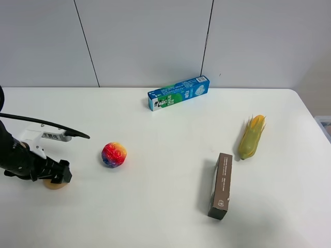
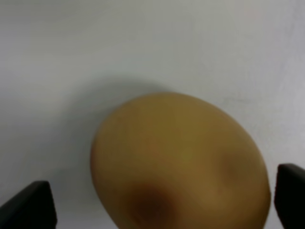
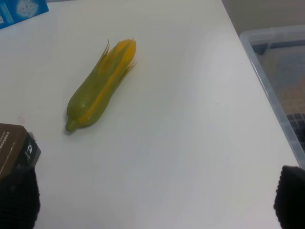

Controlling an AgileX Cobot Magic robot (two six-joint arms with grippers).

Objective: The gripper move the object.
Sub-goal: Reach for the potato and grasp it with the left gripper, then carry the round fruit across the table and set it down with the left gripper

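My left gripper is to grab the tan-orange potato next by its round body [image 1: 54,184] [image 2: 178,162] to move it.
The object, a smooth tan-orange potato [image 1: 54,184] with a dark reddish blotch, lies on the white table [image 1: 165,206] at the front left. My left gripper [image 1: 58,174] is directly over it and hides most of it. In the left wrist view the potato [image 2: 181,157] fills most of the space between the fingers [image 2: 29,205]. The jaws stand open on either side of it, with a gap on one side. My right gripper [image 3: 152,205] is open and empty and does not show in the exterior high view.
A rainbow bumpy ball [image 1: 114,154] lies just right of the left gripper. A blue-green box [image 1: 178,93] lies at the back, a brown box [image 1: 221,185] at the front right and a corn cob [image 1: 252,136] beside it. A clear bin [image 3: 281,90] stands off the table's right edge.
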